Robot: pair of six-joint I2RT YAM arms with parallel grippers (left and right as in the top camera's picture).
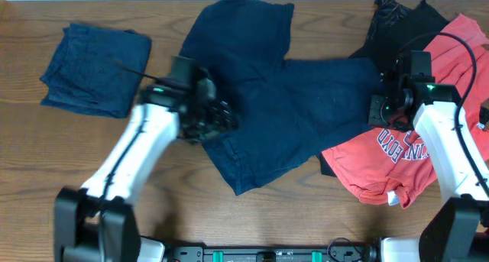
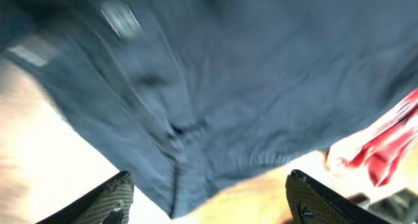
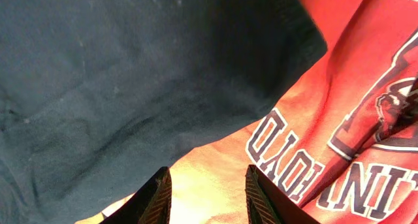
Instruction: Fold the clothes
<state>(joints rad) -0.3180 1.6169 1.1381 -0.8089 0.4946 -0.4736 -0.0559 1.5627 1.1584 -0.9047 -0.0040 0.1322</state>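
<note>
My left gripper grabs the dark navy garment's pointed front corner [image 1: 239, 189] [image 2: 176, 209] next, to pull the garment's edge straight and spread for folding.
A dark navy garment [image 1: 275, 94] lies spread across the middle of the table. My left gripper [image 1: 221, 118] hovers over its left edge; in the left wrist view the jaws [image 2: 209, 201] are wide open and empty above the navy cloth [image 2: 215, 87]. A red printed shirt [image 1: 412, 147] lies at the right, partly under the navy garment. My right gripper [image 1: 380, 109] is above where the two overlap; its jaws [image 3: 206, 194] are open over the red shirt [image 3: 339, 119], beside the navy edge [image 3: 144, 74].
A folded navy garment [image 1: 92, 67] lies at the far left. A black garment [image 1: 397, 21] is bunched at the back right, behind the red shirt. Bare wooden table [image 1: 46, 155] shows along the front left.
</note>
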